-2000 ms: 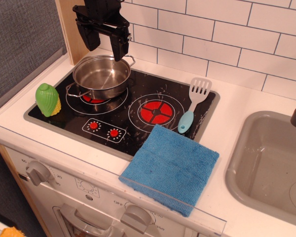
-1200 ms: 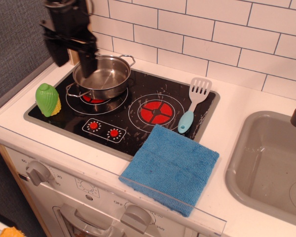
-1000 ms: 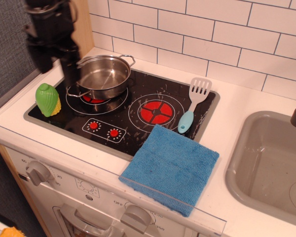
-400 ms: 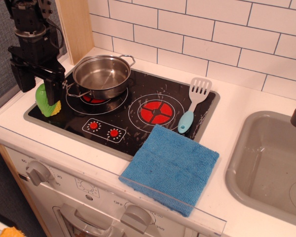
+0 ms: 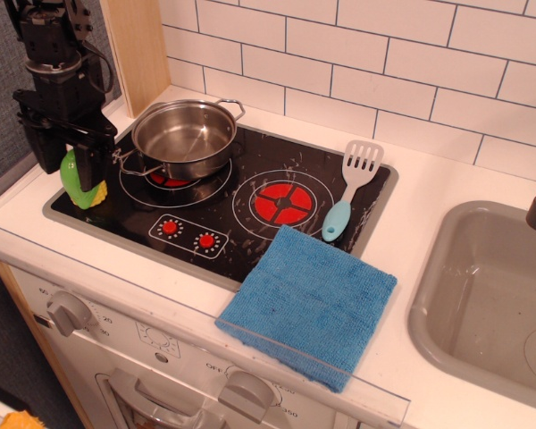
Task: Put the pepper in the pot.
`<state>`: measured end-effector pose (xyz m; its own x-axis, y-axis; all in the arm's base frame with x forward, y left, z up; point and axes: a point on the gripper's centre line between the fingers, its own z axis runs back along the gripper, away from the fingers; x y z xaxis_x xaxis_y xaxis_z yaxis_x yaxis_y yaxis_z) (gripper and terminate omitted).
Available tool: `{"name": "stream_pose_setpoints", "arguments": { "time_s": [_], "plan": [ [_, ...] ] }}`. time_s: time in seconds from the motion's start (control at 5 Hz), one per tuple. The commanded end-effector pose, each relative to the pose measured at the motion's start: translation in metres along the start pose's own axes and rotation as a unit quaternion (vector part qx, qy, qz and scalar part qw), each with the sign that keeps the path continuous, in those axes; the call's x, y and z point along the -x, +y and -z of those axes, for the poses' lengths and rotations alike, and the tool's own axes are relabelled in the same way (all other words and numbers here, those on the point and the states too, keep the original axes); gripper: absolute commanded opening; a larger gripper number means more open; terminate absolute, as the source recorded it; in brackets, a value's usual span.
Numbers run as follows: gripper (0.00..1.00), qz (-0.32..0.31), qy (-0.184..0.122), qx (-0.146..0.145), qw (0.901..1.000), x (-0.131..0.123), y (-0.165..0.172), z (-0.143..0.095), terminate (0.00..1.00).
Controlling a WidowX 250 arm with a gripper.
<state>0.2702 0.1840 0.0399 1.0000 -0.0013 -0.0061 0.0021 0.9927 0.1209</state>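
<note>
Next, my gripper grabs the corn by its green husk (image 5: pixel 72 183) to put it in the steel pot (image 5: pixel 184 137).
The green-husked corn (image 5: pixel 72 176) stands at the front left corner of the black stovetop (image 5: pixel 214 219), its yellow base showing. My black gripper (image 5: pixel 69 165) is open and has come down over it, one finger on each side; the right finger hides part of the corn. I cannot tell whether they touch it. The shiny steel pot (image 5: pixel 184 137) sits empty on the back left burner, just right of the gripper.
A blue cloth (image 5: pixel 309 304) lies over the stove's front right edge. A white and blue spatula (image 5: pixel 352 188) lies at the stove's right side. A grey sink (image 5: pixel 491 304) is at the far right. A wooden panel (image 5: pixel 139 45) rises behind the pot.
My gripper has moved from above the pot to the left and down, and now straddles the corn. In the last moment it sank slightly lower. The corn has shifted slightly; the pot has not moved.
</note>
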Motion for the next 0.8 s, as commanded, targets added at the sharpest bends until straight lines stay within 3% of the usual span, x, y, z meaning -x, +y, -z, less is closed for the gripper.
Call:
{"name": "stream_pose_setpoints", "arguments": {
  "time_s": [0.0, 0.2, 0.4, 0.6],
  "plan": [
    [0.00, -0.007, -0.026, -0.012, 0.9996, 0.001, 0.002, -0.021, 0.00],
    [0.00, -0.020, -0.044, -0.020, 0.9986, 0.005, 0.002, -0.048, 0.00],
    [0.00, -0.018, -0.073, -0.004, 0.9972, -0.007, -0.005, -0.068, 0.00],
    [0.00, 0.013, -0.079, 0.025, 0.9965, -0.041, -0.019, -0.067, 0.00]
  ]
}}
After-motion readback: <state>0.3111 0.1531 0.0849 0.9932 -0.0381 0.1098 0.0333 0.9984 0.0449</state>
